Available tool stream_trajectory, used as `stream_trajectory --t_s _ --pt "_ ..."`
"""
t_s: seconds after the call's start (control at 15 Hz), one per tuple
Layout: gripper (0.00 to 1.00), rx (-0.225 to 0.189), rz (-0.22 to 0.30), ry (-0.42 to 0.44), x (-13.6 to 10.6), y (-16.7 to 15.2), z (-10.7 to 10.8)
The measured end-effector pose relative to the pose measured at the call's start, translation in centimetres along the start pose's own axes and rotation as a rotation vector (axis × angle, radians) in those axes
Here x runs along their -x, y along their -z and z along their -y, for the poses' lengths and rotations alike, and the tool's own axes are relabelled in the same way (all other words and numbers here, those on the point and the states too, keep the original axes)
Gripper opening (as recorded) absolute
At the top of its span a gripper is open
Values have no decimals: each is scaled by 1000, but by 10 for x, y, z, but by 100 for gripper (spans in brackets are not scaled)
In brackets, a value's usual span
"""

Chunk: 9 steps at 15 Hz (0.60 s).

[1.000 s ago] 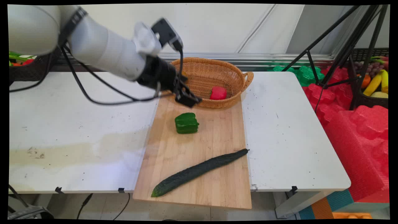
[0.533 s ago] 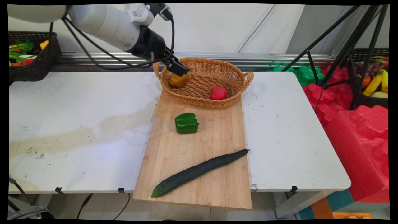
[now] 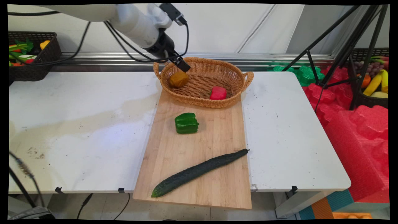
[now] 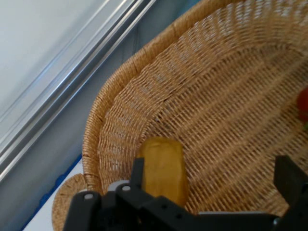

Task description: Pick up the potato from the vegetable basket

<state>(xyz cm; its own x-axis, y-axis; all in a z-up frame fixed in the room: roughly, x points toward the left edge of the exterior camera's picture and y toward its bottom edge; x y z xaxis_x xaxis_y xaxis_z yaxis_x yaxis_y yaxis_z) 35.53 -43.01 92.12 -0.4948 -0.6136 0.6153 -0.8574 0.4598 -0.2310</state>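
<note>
My gripper will next grab the yellow-orange potato by the potato's smooth sides to take it out of the wicker basket.
My gripper (image 3: 183,65) hangs open just above the left end of a wicker basket (image 3: 245,81). Below it, apart from the fingers, a yellow-brown potato lies on the basket's floor. In the hand view the same potato (image 4: 163,166) sits close to the left finger (image 4: 138,172), inside the basket's rim (image 4: 91,144), and the gripper (image 4: 214,185) holds nothing. A red pepper piece (image 3: 218,92) rests at the basket's near right and shows as a red patch (image 4: 303,103) at the hand view's right edge.
A wooden cutting board (image 3: 217,130) runs from the basket to the table's near edge, with a green pepper (image 3: 186,123) and a long cucumber (image 3: 199,171) on it. A dark basket of vegetables (image 3: 31,56) stands at the back left. Tripod legs (image 3: 329,46) stand at the right.
The gripper has come down a little from above the basket's near left rim and moved back over the basket's left end. The yellow-brown potato, hidden by the arm before, now lies uncovered in the basket.
</note>
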Motion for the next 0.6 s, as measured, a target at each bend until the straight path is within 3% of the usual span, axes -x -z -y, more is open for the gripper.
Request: stream_trajectory --t_s 0.6 --pt "100 7 121 37 -9 -95 17"
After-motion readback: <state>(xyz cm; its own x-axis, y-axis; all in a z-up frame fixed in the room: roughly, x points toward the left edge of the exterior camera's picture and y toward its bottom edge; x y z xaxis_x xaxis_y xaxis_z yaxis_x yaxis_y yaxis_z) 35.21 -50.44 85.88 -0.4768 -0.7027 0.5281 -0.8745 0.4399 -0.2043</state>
